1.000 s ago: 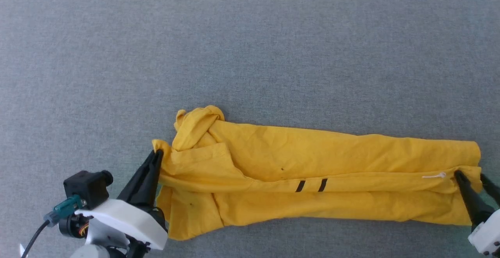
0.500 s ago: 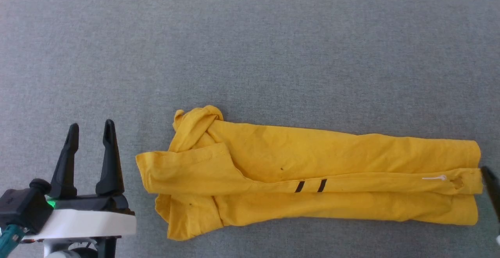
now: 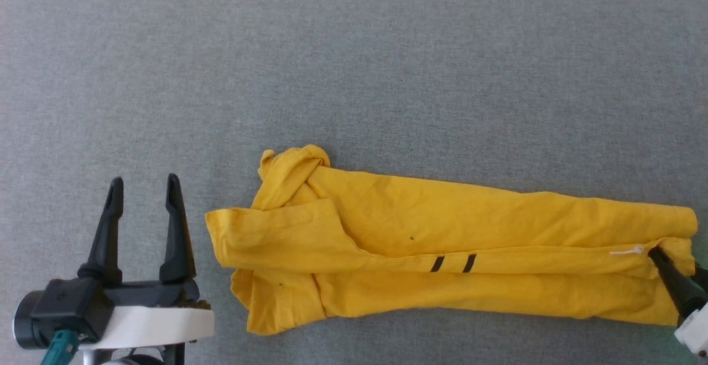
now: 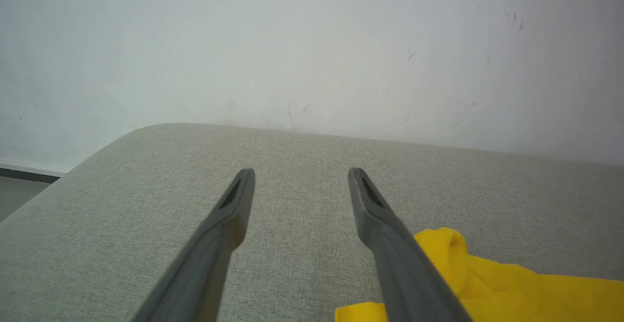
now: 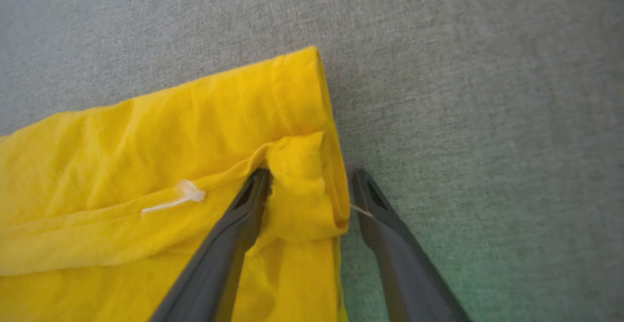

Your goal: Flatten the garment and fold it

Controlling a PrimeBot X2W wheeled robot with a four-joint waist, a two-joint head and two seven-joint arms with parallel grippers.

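Note:
My right gripper pinches the fold by its hem end (image 3: 673, 251) next, since its open fingers are already on either side of the cloth there.
The garment (image 3: 442, 227), a bright yellow T-shirt, lies folded lengthwise into a long band across the grey surface, with a bunched sleeve at its left end. Two short black lines (image 3: 453, 263) show on the middle fold. My left gripper (image 3: 145, 180) stands open and empty, a little left of the garment's left end. In the left wrist view its fingers (image 4: 301, 173) are spread, with the garment (image 4: 512, 288) at the lower right. My right gripper (image 3: 676, 260) is open at the right end. Its fingers (image 5: 309, 171) straddle the garment's (image 5: 122, 166) hem corner.
The grey cloth-covered surface (image 3: 354, 77) stretches wide beyond the garment. The left wrist view shows its rounded corner (image 4: 146, 131) and a white wall (image 4: 312, 44) behind. A white thread tag (image 5: 180, 195) sits on the fold near the right gripper.
My left gripper let go of the garment's left corner, opened and drew back to the left. The right gripper pulled off the right end, then returned over its corner. The camera shifted slightly.

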